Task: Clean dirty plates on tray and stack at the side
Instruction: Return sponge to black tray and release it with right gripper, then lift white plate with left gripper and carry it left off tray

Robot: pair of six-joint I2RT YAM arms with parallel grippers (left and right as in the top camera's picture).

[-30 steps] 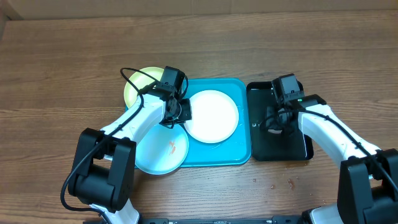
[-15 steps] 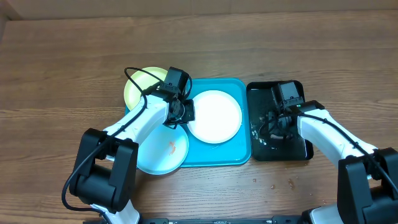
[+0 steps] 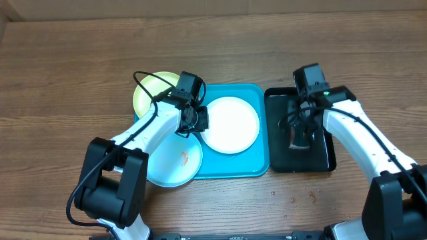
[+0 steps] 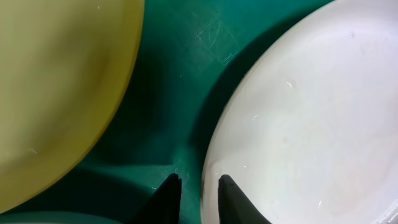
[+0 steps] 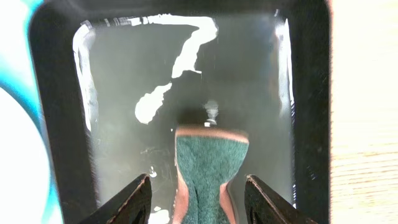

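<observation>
My left gripper should close now on the white plate, whose rim (image 4: 204,188) is between the open fingers, so it would hold the plate.
The turquoise tray (image 3: 253,163) (image 4: 180,74) holds the white plate (image 3: 232,125) (image 4: 311,112). A yellow-green plate (image 3: 148,97) (image 4: 56,81) lies at the tray's upper left corner. A light blue plate (image 3: 167,163) with an orange smear overlaps its lower left corner. My left gripper (image 3: 200,120) (image 4: 199,179) is low at the white plate's left rim, jaws slightly parted. One finger is over the tray, the other over the plate. My right gripper (image 3: 298,130) (image 5: 198,180) hangs open above a green sponge (image 5: 211,155), not touching it.
The sponge lies in a smaller black tray (image 3: 277,163) (image 5: 56,124) right of the turquoise one, with water pooled on its floor. A few droplets (image 3: 293,197) dot the wooden table in front of it.
The white plate slid slightly right with my left gripper, whose jaws have since parted a little. My right gripper opened, left the sponge in the black tray and lifted.
</observation>
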